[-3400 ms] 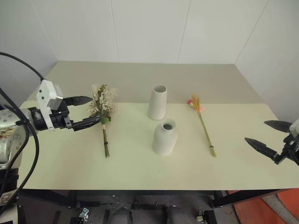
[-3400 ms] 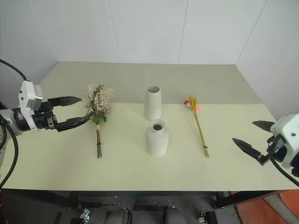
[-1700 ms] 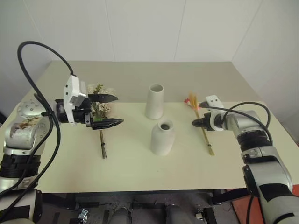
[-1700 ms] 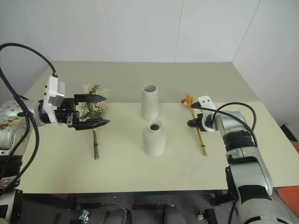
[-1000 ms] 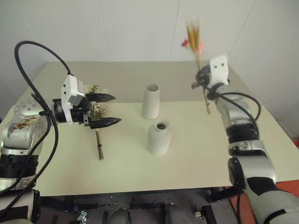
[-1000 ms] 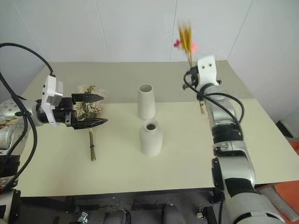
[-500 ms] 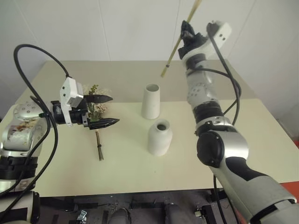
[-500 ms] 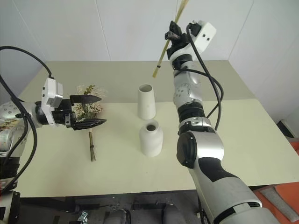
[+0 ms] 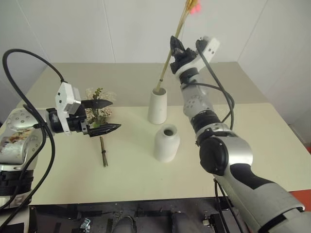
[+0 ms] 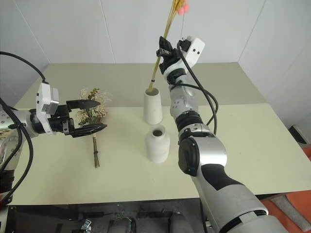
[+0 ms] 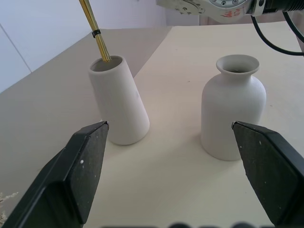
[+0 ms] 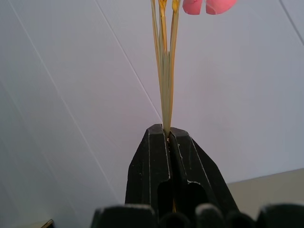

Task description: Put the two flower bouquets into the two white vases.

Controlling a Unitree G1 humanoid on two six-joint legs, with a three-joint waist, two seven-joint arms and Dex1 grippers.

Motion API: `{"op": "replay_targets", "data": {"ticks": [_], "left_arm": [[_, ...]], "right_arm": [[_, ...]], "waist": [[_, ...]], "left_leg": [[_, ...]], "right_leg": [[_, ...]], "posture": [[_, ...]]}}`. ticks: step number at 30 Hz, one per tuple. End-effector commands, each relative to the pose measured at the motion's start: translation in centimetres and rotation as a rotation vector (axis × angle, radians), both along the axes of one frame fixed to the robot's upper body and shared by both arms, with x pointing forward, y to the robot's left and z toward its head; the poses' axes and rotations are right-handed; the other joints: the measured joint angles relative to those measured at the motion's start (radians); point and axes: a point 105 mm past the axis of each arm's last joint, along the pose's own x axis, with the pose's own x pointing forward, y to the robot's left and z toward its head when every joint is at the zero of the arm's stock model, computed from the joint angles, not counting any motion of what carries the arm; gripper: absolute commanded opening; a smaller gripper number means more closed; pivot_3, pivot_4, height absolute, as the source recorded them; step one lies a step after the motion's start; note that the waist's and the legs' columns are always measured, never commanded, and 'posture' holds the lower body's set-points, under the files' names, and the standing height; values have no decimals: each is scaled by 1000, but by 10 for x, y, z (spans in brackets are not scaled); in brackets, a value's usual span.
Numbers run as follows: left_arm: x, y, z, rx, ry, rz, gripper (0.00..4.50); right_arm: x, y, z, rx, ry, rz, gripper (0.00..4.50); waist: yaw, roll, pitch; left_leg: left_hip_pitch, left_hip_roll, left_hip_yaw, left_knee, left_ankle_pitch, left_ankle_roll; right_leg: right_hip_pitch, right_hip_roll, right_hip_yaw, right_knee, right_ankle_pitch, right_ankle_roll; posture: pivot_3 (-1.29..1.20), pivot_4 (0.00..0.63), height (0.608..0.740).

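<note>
The stems of the bouquet [image 9: 98, 115] come together narrowly just below the leaves, while its cream sprays spread wide. The robot's left gripper will grab it by the stems there next.
My right gripper [image 9: 176, 46] is raised over the table and shut on the thin golden grass sprig [image 9: 167, 63]. Its pink blossoms [image 12: 209, 4] point up. The stem's lower end [image 11: 100, 50] sits in the mouth of the taller tapered white vase [image 9: 157, 106]. The shorter rounded white vase [image 9: 166, 143] stands just in front of it with nothing in its mouth. At the left, the bushy bouquet [image 9: 98, 115] lies flat on the table. My left gripper [image 9: 115, 114] hangs open over it, both fingers reaching across above it, and faces both vases.
The pale table [image 9: 243, 145] has free surface to the right of the vases and along its front edge. White walls [image 9: 63, 29] close in the back and both sides. A black cable [image 9: 29, 53] loops above my left arm.
My right gripper has swung left with the sprig and turned it more upright, and the stem's end has come down into the tall vase's mouth. The left gripper has stayed open by the bushy bouquet.
</note>
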Motion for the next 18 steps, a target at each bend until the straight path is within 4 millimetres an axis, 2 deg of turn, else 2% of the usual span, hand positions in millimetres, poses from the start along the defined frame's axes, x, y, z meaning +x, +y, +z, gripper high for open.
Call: {"op": "replay_targets", "data": {"ticks": [1,10,13,18], "left_arm": [[-5,0,13,8,-50,-3,4500],[-3,1,14,7,-53,-3,4500],[-3,1,12,7,-48,-4,4500],[0,0,14,7,-56,-7,4500]], "right_arm": [[-6,0,14,-51,-85,-53,50],[1,3,-2,-145,-19,-143,50],[0,6,-3,-166,-28,-143,712],[-4,7,0,-153,-72,-94,2417]], "waist": [[0,0,0],[-3,0,0],[-2,0,0],[-2,0,0]], "left_leg": [[0,0,0,0,0,0],[1,0,0,-1,0,0],[1,0,0,-1,0,0],[1,0,0,-1,0,0]], "right_leg": [[0,0,0,0,0,0],[0,0,0,0,0,0],[0,0,0,0,0,0],[0,0,0,0,0,0]], "posture": [[0,150,740],[0,150,740],[0,150,740],[0,150,740]]}}
